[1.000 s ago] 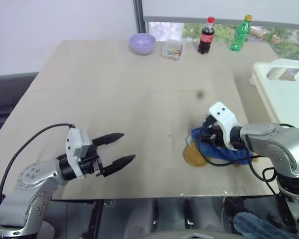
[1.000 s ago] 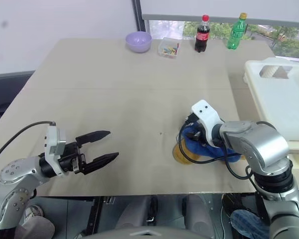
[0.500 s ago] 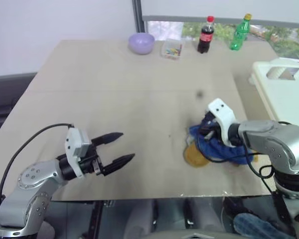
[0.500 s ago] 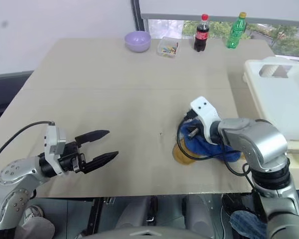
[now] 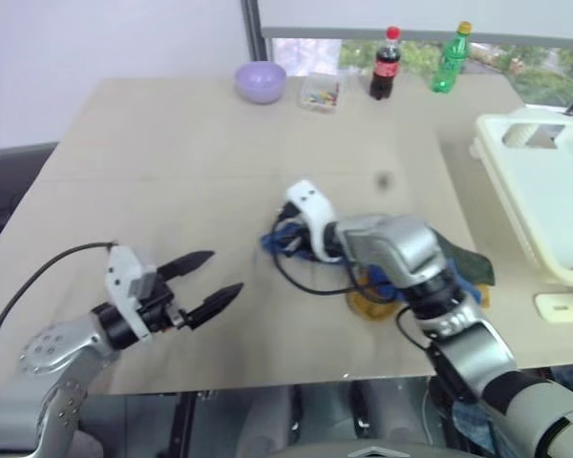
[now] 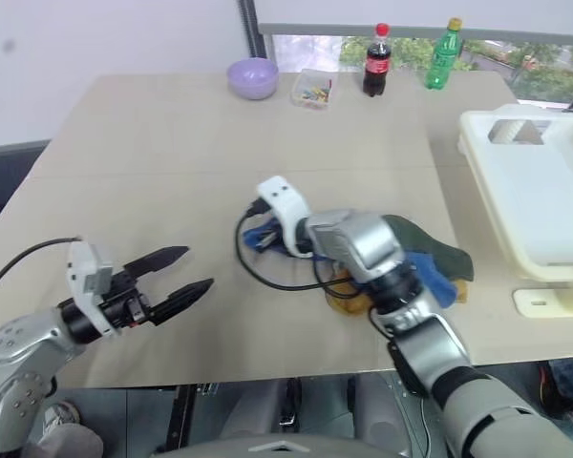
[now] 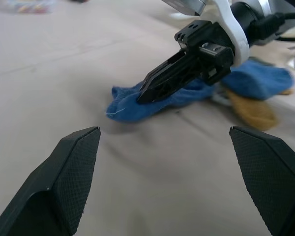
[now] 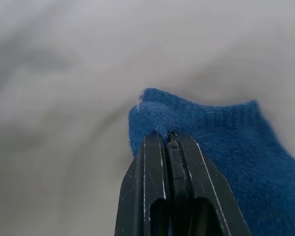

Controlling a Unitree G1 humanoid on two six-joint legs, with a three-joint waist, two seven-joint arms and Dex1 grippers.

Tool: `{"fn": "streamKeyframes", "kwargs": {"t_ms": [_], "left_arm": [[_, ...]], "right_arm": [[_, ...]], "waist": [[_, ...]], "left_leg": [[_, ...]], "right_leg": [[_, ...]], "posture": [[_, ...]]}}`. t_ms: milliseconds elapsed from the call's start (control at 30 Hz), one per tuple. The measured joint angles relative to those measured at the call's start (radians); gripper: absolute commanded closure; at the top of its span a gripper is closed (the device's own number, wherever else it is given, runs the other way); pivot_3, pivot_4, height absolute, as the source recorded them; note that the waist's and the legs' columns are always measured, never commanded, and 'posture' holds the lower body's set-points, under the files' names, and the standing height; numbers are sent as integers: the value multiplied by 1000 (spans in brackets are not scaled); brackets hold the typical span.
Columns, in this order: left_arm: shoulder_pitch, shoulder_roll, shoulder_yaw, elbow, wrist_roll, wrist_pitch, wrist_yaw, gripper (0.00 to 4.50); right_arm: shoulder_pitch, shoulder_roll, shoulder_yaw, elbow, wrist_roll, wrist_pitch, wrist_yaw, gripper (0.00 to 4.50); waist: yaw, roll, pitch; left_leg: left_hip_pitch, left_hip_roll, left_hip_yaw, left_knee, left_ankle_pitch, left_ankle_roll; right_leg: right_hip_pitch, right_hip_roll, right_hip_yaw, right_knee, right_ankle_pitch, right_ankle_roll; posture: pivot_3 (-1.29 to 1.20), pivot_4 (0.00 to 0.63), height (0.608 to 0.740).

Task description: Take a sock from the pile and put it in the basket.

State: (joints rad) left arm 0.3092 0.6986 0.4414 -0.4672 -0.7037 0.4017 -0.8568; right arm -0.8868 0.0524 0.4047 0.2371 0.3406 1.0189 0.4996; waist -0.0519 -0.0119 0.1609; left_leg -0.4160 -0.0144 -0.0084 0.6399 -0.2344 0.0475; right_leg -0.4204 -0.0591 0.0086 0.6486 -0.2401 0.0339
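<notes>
Next, my left gripper grabs the blue sock by its loose end, since my right gripper's fingers already cover the sock further back.
My right gripper reaches across to the table's middle, shut on one end of a bright blue sock. The sock's free end rests on the tabletop. In the right wrist view the fingertips pinch the blue fabric. The pile lies behind it to the right, with mustard yellow, dark green and more blue. The cream-white basket stands at the table's right edge. My left gripper hovers open at the near left, pointing toward the held sock, a short way from it.
Along the far edge stand a lilac bowl, a small clear box of coloured bits, a cola bottle and a green bottle. The table's near edge runs just below both arms.
My right gripper has shut on the blue sock and swung far to the left, pulling it out of the pile. The left gripper stays open and has shifted slightly left.
</notes>
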Motion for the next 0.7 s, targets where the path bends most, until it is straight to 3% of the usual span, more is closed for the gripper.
{"fn": "streamKeyframes", "kwargs": {"t_ms": [33, 67, 233, 367, 433, 567, 700], "left_arm": [[5, 0, 5, 1, 0, 1, 2, 0], [19, 0, 26, 2, 0, 3, 5, 0], [30, -10, 81, 5, -4, 37, 74, 0], [-27, -25, 56, 18, 17, 66, 149, 0], [-90, -36, -7, 49, 60, 89, 205, 0], [-163, -55, -91, 113, 129, 92, 242, 0], [-228, -54, -157, 184, 179, 89, 228, 0]], "right_arm": [[-6, 7, 7, 13, -3, -12, 7, 3863], [-23, 29, 33, 59, -15, -58, 41, 3829], [-47, 35, 81, 125, -64, -192, 156, 1363], [-18, -48, 75, 17, -98, -273, 183, 1363], [48, -139, 46, -100, -91, -366, 253, 1363], [129, -313, 17, -269, -99, -432, 333, 156], [267, -452, -64, -477, -37, -401, 378, 72]], "waist": [[-1, 0, 0], [-1, 0, 0], [16, 0, 0], [17, 0, 0], [20, 0, 0], [19, -1, 0], [18, 0, 0]], "left_leg": [[0, 0, 0, -1, 0, 0], [0, 0, -1, -2, 0, -1], [0, -4, -4, -2, -1, -5], [0, -6, -6, -2, -1, -6], [0, -6, -8, -2, 1, -3], [0, -6, -8, -2, 2, -2], [0, -5, -8, -2, 2, -2]], "right_leg": [[0, 0, 0, 0, 0, 0], [-1, 0, -1, 1, 0, 0], [1, -4, -5, -1, 0, 0], [1, -5, -6, 0, 0, 0], [1, -5, -8, 0, 0, 0], [2, -4, -8, 0, 0, 0], [2, -3, -8, 1, 0, 0]], "posture": [[0, 150, 740], [0, 150, 740], [0, 150, 740], [0, 150, 740], [0, 150, 740], [0, 150, 740], [0, 150, 740]]}}
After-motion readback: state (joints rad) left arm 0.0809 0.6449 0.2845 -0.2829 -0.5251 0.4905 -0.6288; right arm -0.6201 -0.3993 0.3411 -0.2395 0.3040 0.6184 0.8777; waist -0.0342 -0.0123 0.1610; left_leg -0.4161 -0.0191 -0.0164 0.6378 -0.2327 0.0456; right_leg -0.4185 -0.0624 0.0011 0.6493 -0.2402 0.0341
